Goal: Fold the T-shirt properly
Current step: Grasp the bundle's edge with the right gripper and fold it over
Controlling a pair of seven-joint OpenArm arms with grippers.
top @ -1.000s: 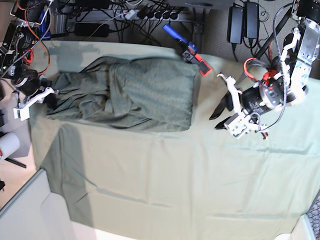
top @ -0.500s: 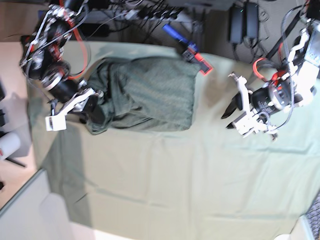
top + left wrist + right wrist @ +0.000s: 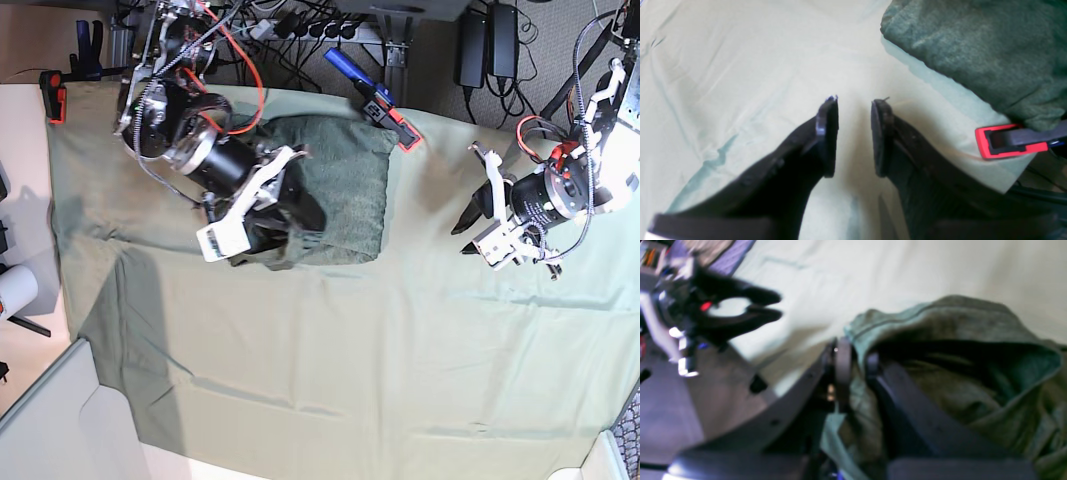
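The hem is arched above the T-shirt's lower folds, so it's too early to let go of it. My right gripper should keep holding the T-shirt and go about 1 cm down first, then let go of the pinched hem (image 3: 862,338) at the T-shirt's front edge.
The dark olive T-shirt (image 3: 345,185) lies bunched at the back middle of the mint table cloth (image 3: 350,350). My right gripper (image 3: 303,222) is shut on a fold of the T-shirt and holds it near the middle of the shirt's front edge. In the right wrist view the fingers (image 3: 841,356) pinch a hemmed edge of the T-shirt (image 3: 957,373), which hangs in loose folds. My left gripper (image 3: 466,235) is open and empty, just above the cloth to the right of the shirt. In the left wrist view its gripper (image 3: 854,103) stands apart from the shirt's corner (image 3: 973,43).
A blue and red clamp (image 3: 385,105) holds the cloth's back edge by the shirt's far corner; its red jaw shows in the left wrist view (image 3: 1010,145). Another red clamp (image 3: 52,95) sits at the back left. Cables and power bricks lie behind the table.
My right arm has swung to the right with the shirt's left part in its grip, dragging it over the shirt's body. My left gripper has drifted slightly to the right.
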